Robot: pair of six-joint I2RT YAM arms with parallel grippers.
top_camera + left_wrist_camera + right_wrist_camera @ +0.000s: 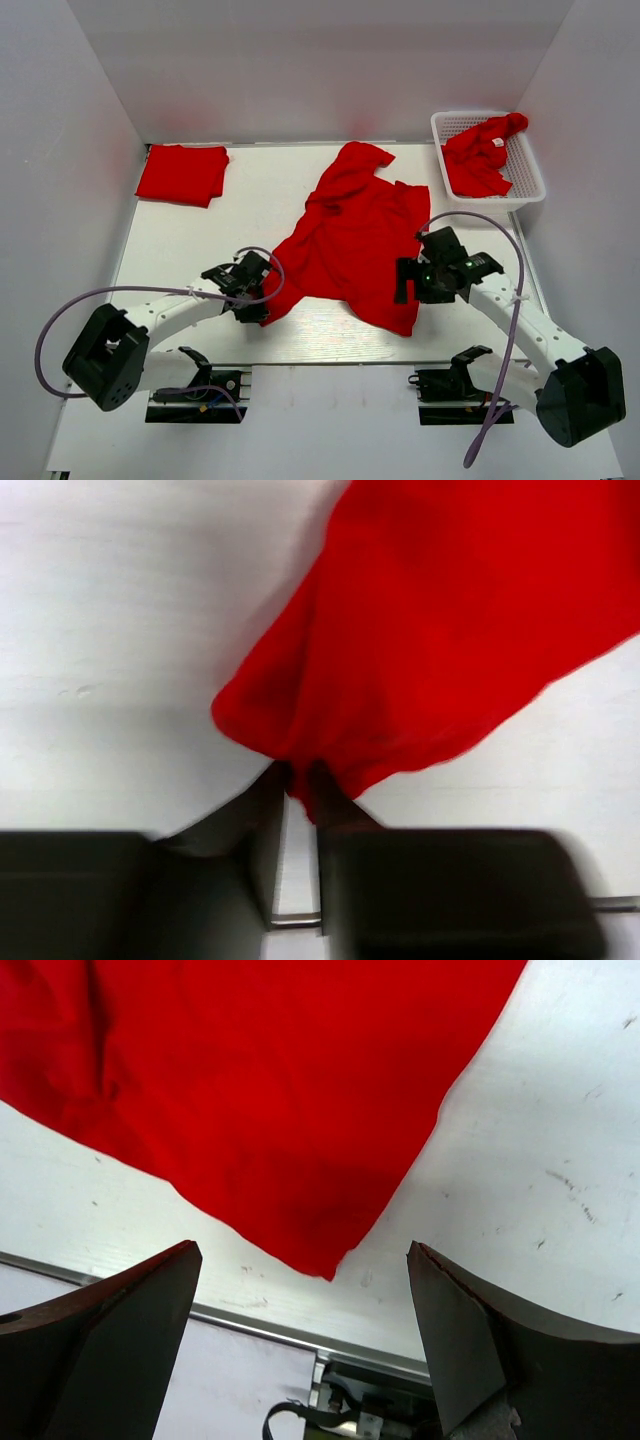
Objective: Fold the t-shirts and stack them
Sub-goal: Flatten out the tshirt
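Note:
The crumpled red t-shirt [355, 235] needs to be spread flat for folding, so my right gripper should next grab it by its free near corner, opposite my left gripper's corner.
A crumpled red t-shirt [355, 235] lies spread in the middle of the table. My left gripper [262, 298] is shut on its near left corner [300, 770], the cloth pinched between the fingertips. My right gripper [405, 285] is open above the shirt's near right corner [320, 1260], fingers [455, 1330] wide apart and touching nothing. A folded red t-shirt [182, 173] lies at the far left. Another red t-shirt [483, 153] with a small white label sits bunched in the basket.
The white lattice basket [530, 170] stands at the far right corner. White walls close the table on three sides. The table's near edge with a metal strip [260, 1325] runs just below the right gripper. Purple cables loop beside both arms.

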